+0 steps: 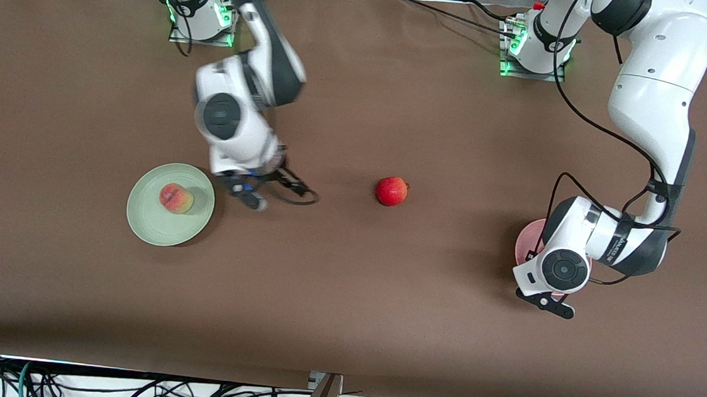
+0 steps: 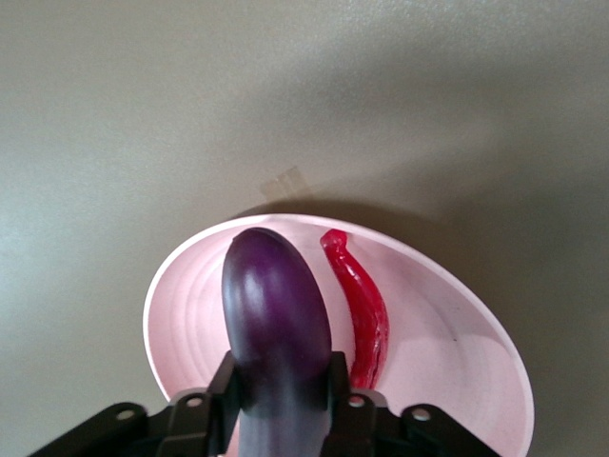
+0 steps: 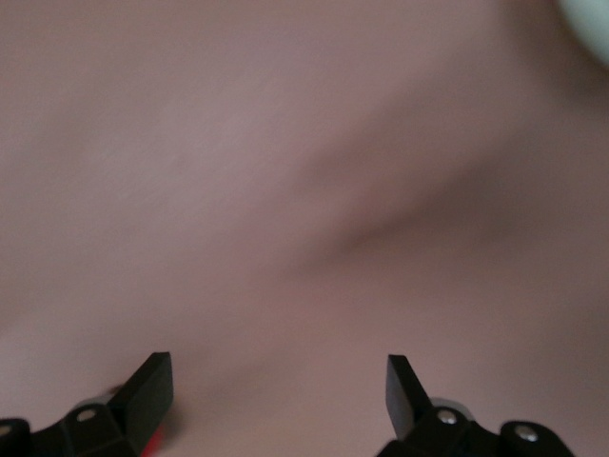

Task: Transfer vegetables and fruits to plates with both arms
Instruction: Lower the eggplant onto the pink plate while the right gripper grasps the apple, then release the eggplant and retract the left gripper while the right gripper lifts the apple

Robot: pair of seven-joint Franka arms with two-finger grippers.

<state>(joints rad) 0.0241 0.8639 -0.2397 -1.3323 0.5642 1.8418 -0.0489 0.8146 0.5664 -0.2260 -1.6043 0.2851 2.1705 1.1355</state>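
My right gripper grabs the red apple by its round body (image 1: 391,191) next, to transfer it to the green plate (image 1: 156,224).
My left gripper (image 2: 281,381) is shut on the purple eggplant (image 2: 276,314) and holds it over the pink plate (image 2: 447,381). The red chili pepper (image 2: 366,319) lies in that plate beside the eggplant. In the front view the left wrist covers most of the pink plate (image 1: 528,240). The peach (image 1: 175,198) sits on the pale green plate (image 1: 156,224). My right gripper (image 1: 272,192) is open and empty over the table beside the green plate, toward the red fruit (image 1: 391,191). Its jaws stand wide apart in the right wrist view (image 3: 281,376).
The red fruit lies alone on the brown table (image 1: 345,299) about midway between the two plates. A rim of the green plate (image 3: 592,24) shows in a corner of the right wrist view. Cables hang below the table's front edge.
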